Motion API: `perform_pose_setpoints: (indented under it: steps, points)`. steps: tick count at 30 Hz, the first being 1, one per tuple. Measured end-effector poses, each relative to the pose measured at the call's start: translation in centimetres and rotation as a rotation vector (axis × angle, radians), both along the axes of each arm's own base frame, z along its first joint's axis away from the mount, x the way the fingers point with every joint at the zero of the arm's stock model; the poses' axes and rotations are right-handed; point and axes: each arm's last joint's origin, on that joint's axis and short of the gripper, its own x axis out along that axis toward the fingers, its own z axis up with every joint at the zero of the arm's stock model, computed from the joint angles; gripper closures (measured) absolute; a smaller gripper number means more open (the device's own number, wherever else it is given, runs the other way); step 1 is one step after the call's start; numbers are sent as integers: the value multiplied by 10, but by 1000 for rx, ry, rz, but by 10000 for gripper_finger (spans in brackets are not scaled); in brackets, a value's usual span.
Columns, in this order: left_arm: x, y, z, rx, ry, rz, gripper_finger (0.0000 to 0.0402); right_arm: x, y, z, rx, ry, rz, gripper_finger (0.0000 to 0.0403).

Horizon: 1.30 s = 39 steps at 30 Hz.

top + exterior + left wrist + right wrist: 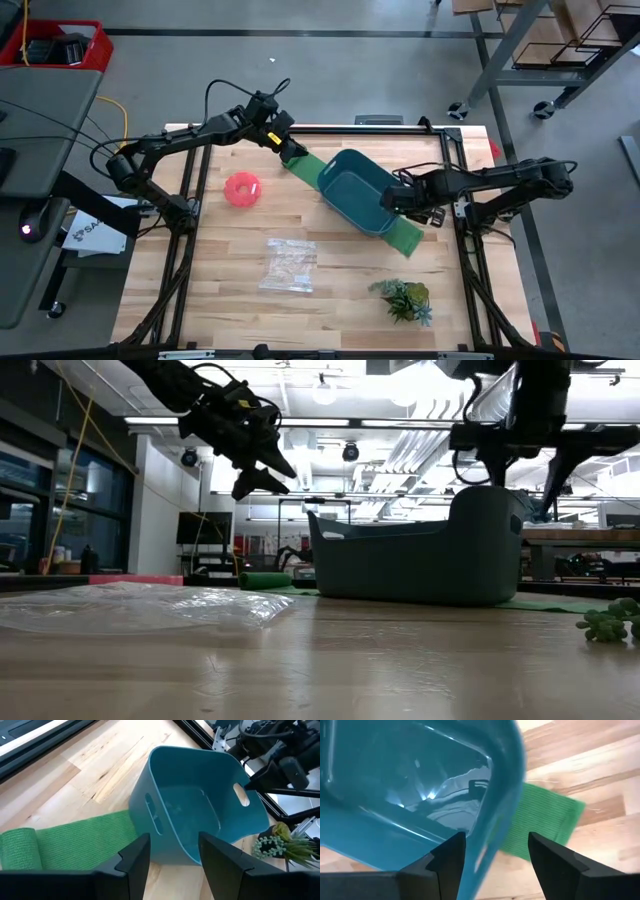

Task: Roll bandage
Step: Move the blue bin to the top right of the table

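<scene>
I need to take hold of the teal tub by its side (495, 832) with my right gripper, so that I can roll the green bandage.
The green bandage (303, 170) lies flat and slanting across the table. Its middle is under the teal tub (355, 190), which stands on it. Its far left end is rolled into a short cylinder (17, 851), and its flat end (540, 820) sticks out at the tub's near right. My left gripper (170, 855) hangs open in the air above the rolled end, tilted toward the tub. My right gripper (495, 845) points down, open, with one finger on each side of the tub's right wall (502, 815). It does not visibly touch the wall.
A pink ring (242, 189) lies left of the tub. A clear plastic bag (288, 265) lies near the front middle. A leafy plant sprig (403, 299) lies at the front right. Bare wood shows between these and along the near edge.
</scene>
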Motion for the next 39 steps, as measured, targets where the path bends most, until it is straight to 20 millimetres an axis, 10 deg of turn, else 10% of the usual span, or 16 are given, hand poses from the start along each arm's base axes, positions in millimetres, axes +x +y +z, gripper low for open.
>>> perform_pose_setpoints:
  steps: [9, 17, 29, 39]
  points:
    - [0, 0, 0, 11, 10, 17, 238, 18, -5, -22, 27, 64, 86, 217]
    - [0, 0, 0, 4, 12, 22, 238, 12, -4, -13, -28, 46, 114, 388]
    - [-2, -1, 14, 16, -86, -31, 238, -57, -25, 43, -327, -69, -153, 402]
    - [-2, 1, 15, 53, -89, 3, 239, -84, -51, 47, -356, 78, -209, 402]
